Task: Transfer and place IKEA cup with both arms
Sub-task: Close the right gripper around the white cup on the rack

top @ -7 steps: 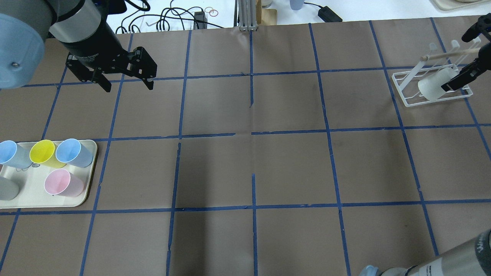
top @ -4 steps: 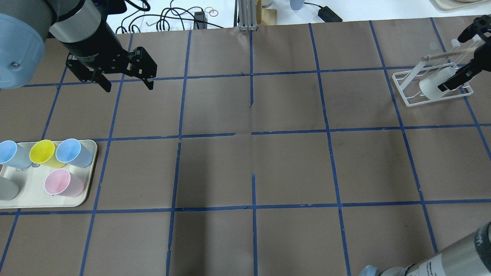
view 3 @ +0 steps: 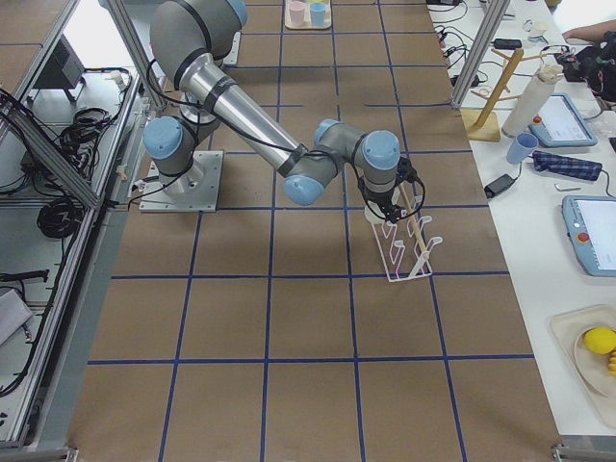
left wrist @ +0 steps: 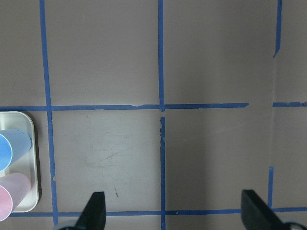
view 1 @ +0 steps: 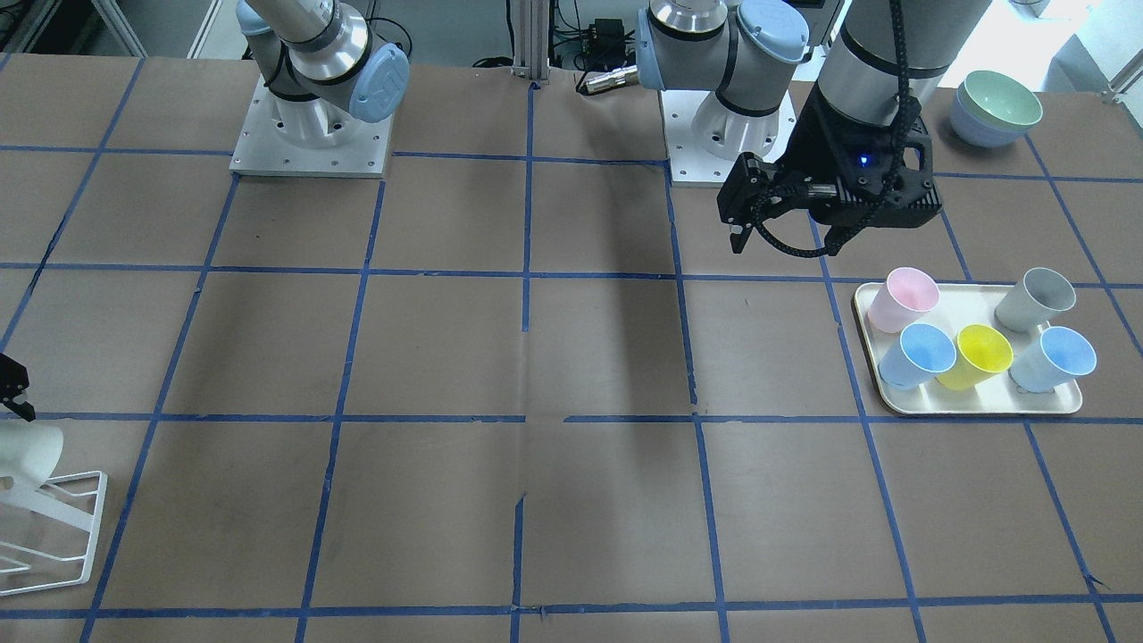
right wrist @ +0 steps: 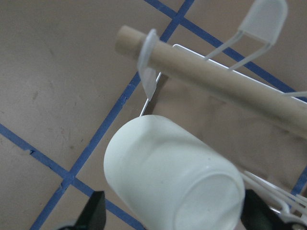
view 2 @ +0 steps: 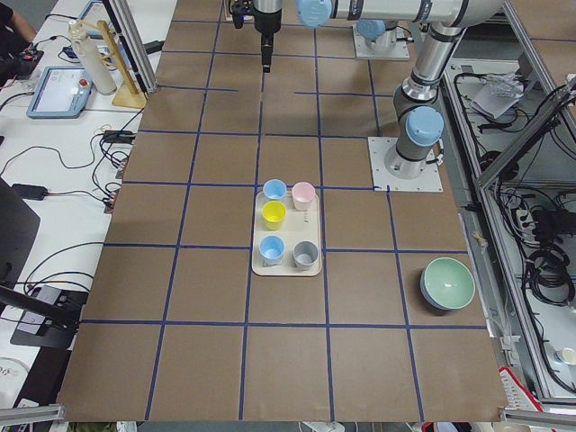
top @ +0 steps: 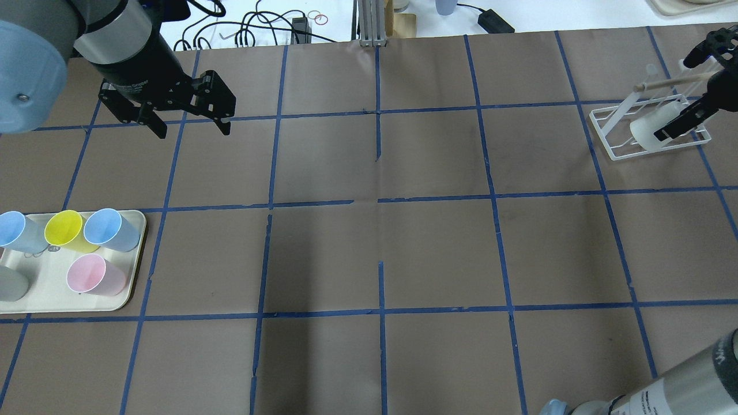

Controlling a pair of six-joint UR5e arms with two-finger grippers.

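Note:
My right gripper needs to grab the white cup by its bottom end [right wrist: 207,201] next. Then it can hand the cup over to my other arm.
The white IKEA cup [top: 644,129] hangs bottom-out on a peg of the white wire rack [top: 620,151] at the table's far right. It also shows in the right wrist view [right wrist: 168,182], the front view [view 1: 22,455] and the right side view [view 3: 373,214]. My right gripper [top: 684,92] is open, with one finger on each side of the cup; in the right wrist view [right wrist: 175,215] both fingertips flank it. My left gripper [top: 190,124] is open and empty, above the far left of the table, also seen from the front [view 1: 781,243].
A cream tray [top: 124,297] at the near left holds two blue cups, a yellow cup [top: 63,229], a pink cup [top: 92,275] and a grey cup [view 1: 1036,299]. The rack's wooden dowel [right wrist: 216,76] runs above the white cup. Stacked bowls [view 1: 996,107] stand by the left arm's base.
My right gripper has shifted slightly leftward along the cup on the rack, but the cup has not moved with it. The left arm has not moved.

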